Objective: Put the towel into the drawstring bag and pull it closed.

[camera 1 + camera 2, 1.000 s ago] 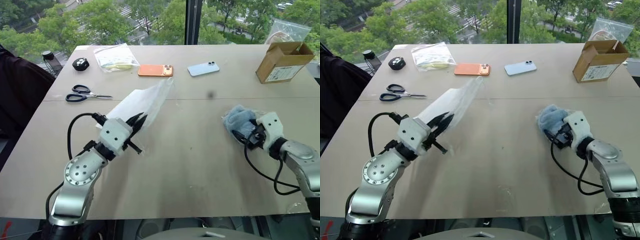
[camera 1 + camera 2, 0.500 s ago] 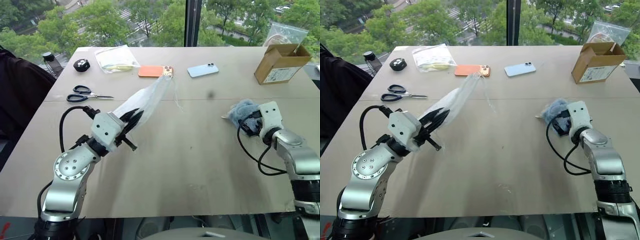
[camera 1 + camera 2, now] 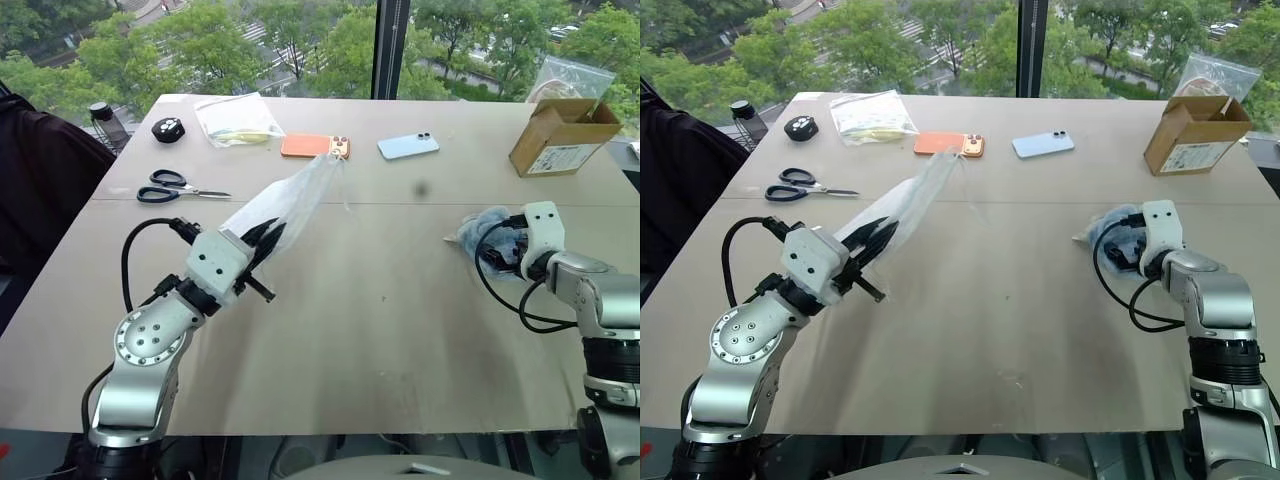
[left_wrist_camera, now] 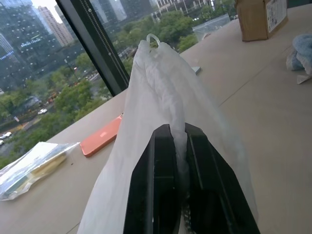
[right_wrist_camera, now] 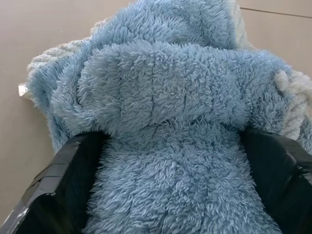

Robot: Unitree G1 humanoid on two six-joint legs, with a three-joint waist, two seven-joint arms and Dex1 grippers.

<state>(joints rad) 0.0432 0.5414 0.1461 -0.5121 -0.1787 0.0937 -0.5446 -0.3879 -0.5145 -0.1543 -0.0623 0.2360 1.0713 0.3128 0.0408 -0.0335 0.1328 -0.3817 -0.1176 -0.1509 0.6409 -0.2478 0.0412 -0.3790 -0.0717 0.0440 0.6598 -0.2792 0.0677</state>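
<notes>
My right fingers reach down beside the bunched pile of the light-blue towel (image 3: 483, 228), so it is time to close now, as closing would catch the towel.
The drawstring bag (image 3: 290, 200) is thin, white and semi-sheer. My left gripper (image 3: 268, 238) is shut on one end of it, left of the table's middle. It holds the bag off the table, slanting up toward the orange phone, with the cord loop (image 4: 153, 39) at the far tip. In the left wrist view the black fingers (image 4: 163, 161) pinch the fabric (image 4: 161, 83). The light-blue fluffy towel (image 3: 483, 228) lies bunched on the table at the right. My right gripper (image 3: 503, 246) is open and tipped down onto it, with one finger (image 5: 58, 185) on each side of the pile (image 5: 165, 97).
Along the far side of the table lie scissors (image 3: 180, 186), a clear zip bag (image 3: 235, 118), a black round object (image 3: 166, 129), an orange phone (image 3: 314, 146) and a blue phone (image 3: 408, 147). A cardboard box (image 3: 560, 135) stands at the far right.
My right gripper has tipped downward and settled over the towel, which now sits between its fingers. The left gripper has kept its hold on the bag and shifted slightly left.
</notes>
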